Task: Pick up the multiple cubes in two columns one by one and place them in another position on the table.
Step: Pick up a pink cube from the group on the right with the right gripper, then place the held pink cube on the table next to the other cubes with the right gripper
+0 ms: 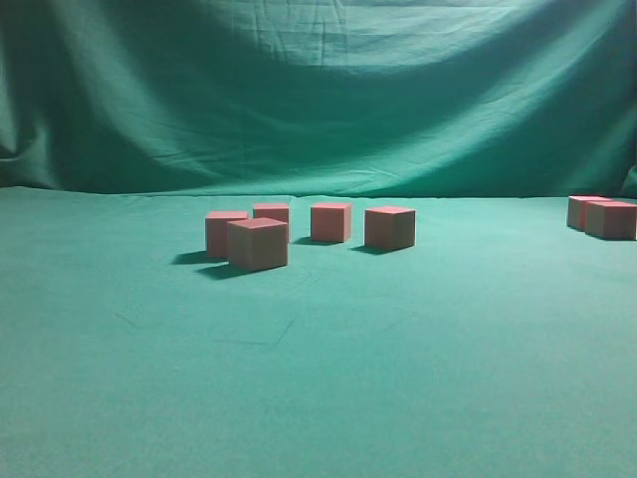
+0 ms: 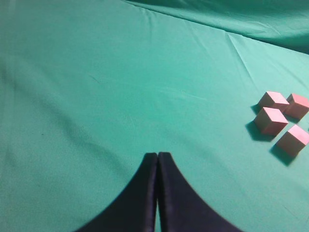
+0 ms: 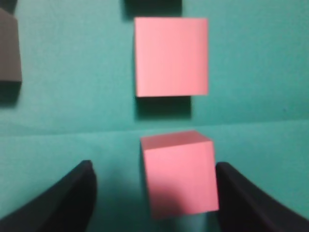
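The right gripper grabs the cube's opposite sides next, to carry the cube to the new rows.
Several pinkish-red cubes (image 1: pixel 258 244) stand in a loose group on the green table (image 1: pixel 318 378) at centre left, and two more cubes (image 1: pixel 610 219) sit at the far right edge. Neither gripper shows in the exterior view. My left gripper (image 2: pixel 158 155) is shut and empty over bare cloth, with a cluster of cubes (image 2: pixel 270 121) well off to its right. My right gripper (image 3: pixel 154 166) is open around one cube (image 3: pixel 178 174), which lies close to the right finger and apart from the left finger. A second cube (image 3: pixel 171 56) sits just beyond it.
A shadowed cube (image 3: pixel 8 48) sits at the left edge of the right wrist view, and another dark block edge (image 3: pixel 153 5) at its top. A draped, wrinkled green backdrop (image 1: pixel 318 90) rises behind the table. Bare cloth fills the front of the table.
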Action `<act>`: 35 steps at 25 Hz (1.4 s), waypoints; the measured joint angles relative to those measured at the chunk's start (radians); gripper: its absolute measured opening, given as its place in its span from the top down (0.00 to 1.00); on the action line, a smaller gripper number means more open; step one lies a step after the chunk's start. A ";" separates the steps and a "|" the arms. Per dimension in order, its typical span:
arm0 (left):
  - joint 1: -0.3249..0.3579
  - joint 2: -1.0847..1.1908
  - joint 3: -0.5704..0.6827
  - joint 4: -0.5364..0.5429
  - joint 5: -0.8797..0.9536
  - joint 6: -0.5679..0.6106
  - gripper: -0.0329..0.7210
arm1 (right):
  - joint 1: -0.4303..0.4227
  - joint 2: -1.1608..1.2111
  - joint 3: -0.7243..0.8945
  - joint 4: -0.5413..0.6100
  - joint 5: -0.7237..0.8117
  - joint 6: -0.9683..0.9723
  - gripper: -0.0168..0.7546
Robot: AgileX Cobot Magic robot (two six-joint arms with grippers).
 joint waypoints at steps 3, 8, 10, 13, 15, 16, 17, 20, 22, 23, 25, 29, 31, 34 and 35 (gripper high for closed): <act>0.000 0.000 0.000 0.000 0.000 0.000 0.96 | 0.000 0.004 0.000 0.002 -0.007 0.000 0.50; 0.000 0.000 0.000 0.000 0.000 0.000 0.96 | 0.000 0.004 -0.002 -0.006 -0.005 0.008 0.63; 0.000 0.000 0.000 0.000 0.000 0.000 0.96 | 0.000 0.004 -0.002 -0.006 -0.001 0.016 0.63; 0.000 0.000 0.000 0.000 0.000 0.000 0.96 | 0.000 -0.006 -0.002 -0.010 0.034 0.046 0.63; 0.000 0.000 0.000 0.000 0.000 0.000 0.96 | 0.000 -0.034 -0.002 -0.008 0.074 0.053 0.63; 0.000 0.000 0.000 0.000 0.000 0.000 0.96 | 0.000 -0.056 -0.002 -0.002 0.092 0.057 0.63; 0.000 0.000 0.000 0.000 0.000 0.000 0.96 | 0.000 -0.079 -0.002 0.009 0.114 0.059 0.63; 0.000 0.000 0.000 0.000 0.000 0.000 0.96 | 0.000 -0.168 -0.002 0.073 0.182 0.063 0.63; 0.000 0.000 0.000 0.000 0.000 0.000 0.96 | 0.000 -0.230 -0.002 0.134 0.227 0.063 0.63; 0.000 0.000 0.000 0.000 0.000 0.000 0.96 | 0.005 -0.260 -0.002 0.166 0.250 0.058 0.63; 0.000 0.000 0.000 0.000 0.000 0.000 0.96 | 0.028 -0.308 -0.002 0.212 0.287 0.034 0.63; 0.000 0.000 0.000 0.000 0.000 0.000 0.96 | 0.174 -0.373 -0.002 0.255 0.334 -0.035 0.63; 0.000 0.000 0.000 0.000 0.000 0.000 0.96 | 0.270 -0.381 -0.002 0.262 0.340 -0.068 0.63; 0.000 0.000 0.000 0.000 0.000 0.000 0.96 | 0.424 -0.379 0.000 0.266 0.343 -0.120 0.63; 0.000 0.000 0.000 0.000 0.000 0.000 0.96 | 0.476 -0.377 0.000 0.266 0.340 -0.145 0.63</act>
